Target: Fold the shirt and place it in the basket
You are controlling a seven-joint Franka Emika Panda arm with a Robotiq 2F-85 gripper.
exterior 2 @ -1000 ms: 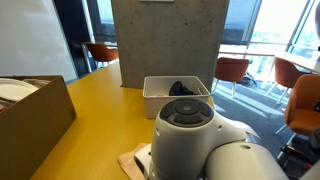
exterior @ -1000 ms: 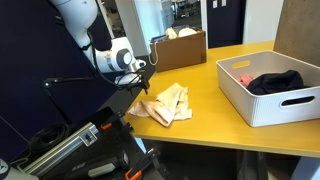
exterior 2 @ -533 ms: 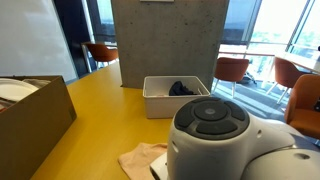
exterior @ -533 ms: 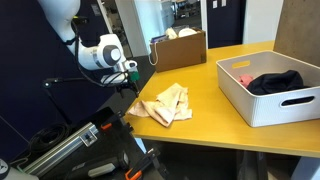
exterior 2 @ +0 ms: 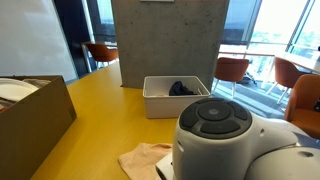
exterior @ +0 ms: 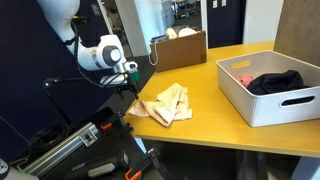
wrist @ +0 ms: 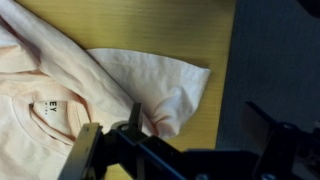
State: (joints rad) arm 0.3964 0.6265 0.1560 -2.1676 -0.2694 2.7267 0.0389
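I should next use my gripper to grab the shirt (exterior: 165, 103) by the sleeve fold near the table corner. Then I can fold that end of the shirt over the rest.
The shirt (exterior: 165, 103) lies crumpled on the yellow table near its front edge. It is pale peach, and its collar label and one sleeve show in the wrist view (wrist: 90, 80). It also shows in an exterior view (exterior 2: 140, 158), partly hidden by my arm. My gripper (exterior: 130, 82) hovers just above the shirt's end at the table corner. In the wrist view the gripper (wrist: 200, 125) is open and empty, with one finger beside the sleeve fold. The basket (exterior: 285, 108) stands on the far side of the table, also in an exterior view (exterior 2: 165, 107).
A black garment (exterior: 275, 82) lies in the basket. A brown cardboard box (exterior: 180, 48) stands at the back of the table and shows in an exterior view (exterior 2: 35, 115). The table edge (wrist: 232, 60) runs right beside the sleeve. Chairs stand behind the table.
The arm has moved toward the shirt's end at the table corner over the last second. The shirt has not moved. Almost nothing differs over the last half second.
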